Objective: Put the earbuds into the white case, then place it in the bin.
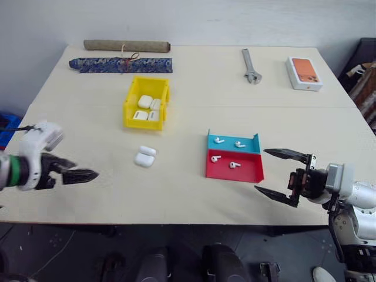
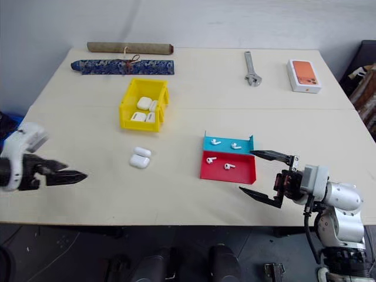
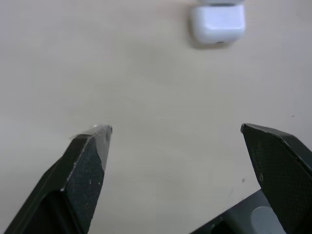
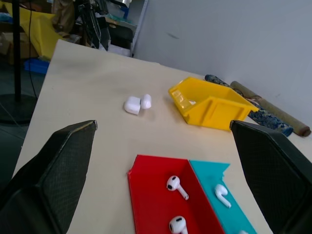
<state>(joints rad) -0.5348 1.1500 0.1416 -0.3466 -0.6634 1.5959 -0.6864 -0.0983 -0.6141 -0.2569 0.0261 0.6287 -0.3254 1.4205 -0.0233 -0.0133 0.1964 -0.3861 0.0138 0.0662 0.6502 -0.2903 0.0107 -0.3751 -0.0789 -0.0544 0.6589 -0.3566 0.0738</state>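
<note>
Next, my left gripper grabs the white case by the narrow ends of its base, since the case lies with its lid flipped open.
The white case lies on the table with its lid seemingly flipped open, between the yellow bin and the table's front edge. Several white cases sit inside the bin. Several earbuds rest in a red-and-blue tray, two in each half. My left gripper hovers open and empty at the near left, pointing toward the case. At the near right my right gripper stands open and empty just beside the tray, aimed across it.
A wrench and a flat white phone box lie at the far right. A brown roll and a blue patterned roll lie along the far left edge, behind the bin.
</note>
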